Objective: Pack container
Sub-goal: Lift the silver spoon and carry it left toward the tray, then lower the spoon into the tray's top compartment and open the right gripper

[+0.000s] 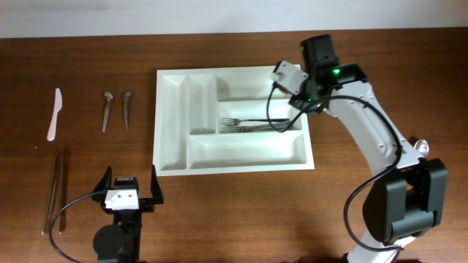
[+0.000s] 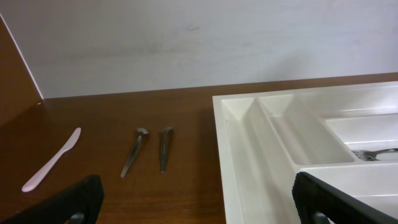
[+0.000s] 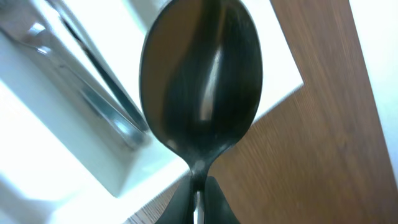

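Note:
The spoon's bowl hangs across the tray's corner rim, so my right gripper should keep hold of the spoon now and lower it about 7 cm into the tray's far section [image 1: 246,83] first, then let go.
The container [image 1: 170,124] is a big white tray with compartments in the middle of the table, and it also fills the right of the left wrist view [image 2: 242,162]. Forks [image 1: 248,124] lie in its middle long compartment. My right gripper [image 1: 316,58] hovers over the tray's far right corner. In the right wrist view it [image 3: 198,199] is shut on the neck of a metal spoon [image 3: 202,81], whose bowl points away above the tray's corner. My left gripper [image 1: 130,177] stands open and empty near the front edge, left of the tray, and its fingers frame the left wrist view [image 2: 199,205].
Left of the tray lie a white plastic knife [image 1: 54,113] and two short metal utensils [image 1: 107,109] [image 1: 126,108]. Long thin metal sticks [image 1: 55,191] lie at the front left. The knife [image 2: 53,160] and the two utensils [image 2: 134,152] also show in the left wrist view.

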Controlling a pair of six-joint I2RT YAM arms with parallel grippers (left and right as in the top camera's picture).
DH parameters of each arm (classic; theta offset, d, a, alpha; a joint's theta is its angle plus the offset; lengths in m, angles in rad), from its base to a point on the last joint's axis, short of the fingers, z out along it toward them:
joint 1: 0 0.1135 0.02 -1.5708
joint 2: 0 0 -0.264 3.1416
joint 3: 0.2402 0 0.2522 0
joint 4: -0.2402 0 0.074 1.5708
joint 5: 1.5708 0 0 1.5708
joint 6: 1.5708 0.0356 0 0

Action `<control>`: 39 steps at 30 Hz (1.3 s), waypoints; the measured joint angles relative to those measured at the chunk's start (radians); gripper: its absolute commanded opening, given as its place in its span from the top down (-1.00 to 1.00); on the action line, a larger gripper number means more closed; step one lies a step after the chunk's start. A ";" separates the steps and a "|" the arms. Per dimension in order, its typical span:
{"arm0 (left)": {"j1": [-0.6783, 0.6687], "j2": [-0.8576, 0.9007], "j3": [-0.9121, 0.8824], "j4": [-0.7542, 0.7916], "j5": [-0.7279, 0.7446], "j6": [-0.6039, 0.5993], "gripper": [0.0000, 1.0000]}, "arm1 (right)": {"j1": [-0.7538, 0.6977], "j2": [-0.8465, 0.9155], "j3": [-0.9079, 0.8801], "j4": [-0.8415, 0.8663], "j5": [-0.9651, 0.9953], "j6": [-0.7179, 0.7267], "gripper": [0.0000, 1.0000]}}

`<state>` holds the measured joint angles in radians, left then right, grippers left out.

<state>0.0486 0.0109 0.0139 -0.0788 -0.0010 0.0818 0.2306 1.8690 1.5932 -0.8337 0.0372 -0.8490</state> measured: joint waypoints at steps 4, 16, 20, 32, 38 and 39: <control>0.000 0.000 0.000 0.000 0.000 0.000 -0.98 | 0.046 0.000 0.000 0.035 0.000 -0.011 0.92; 0.000 0.000 0.000 0.000 0.000 0.000 -0.99 | 0.071 0.000 0.000 0.268 -0.032 -0.050 0.93; 0.000 0.000 0.000 0.000 0.000 0.000 -0.98 | 0.071 0.009 0.000 0.328 -0.063 -0.071 0.92; 0.000 0.000 0.000 0.000 0.000 0.000 -0.99 | 0.059 0.169 0.089 0.348 -0.109 -0.013 0.92; 0.000 0.000 0.000 0.000 0.000 0.000 -0.99 | 0.050 0.180 0.129 0.349 -0.137 -0.024 0.92; 0.000 0.000 0.000 0.000 0.000 0.000 -0.98 | 0.050 0.180 0.130 0.349 -0.144 -0.026 0.92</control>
<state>0.0486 0.0109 0.0139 -0.0788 -0.0010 0.0818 0.2802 2.0491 1.7237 -0.4850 -0.1066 -0.8749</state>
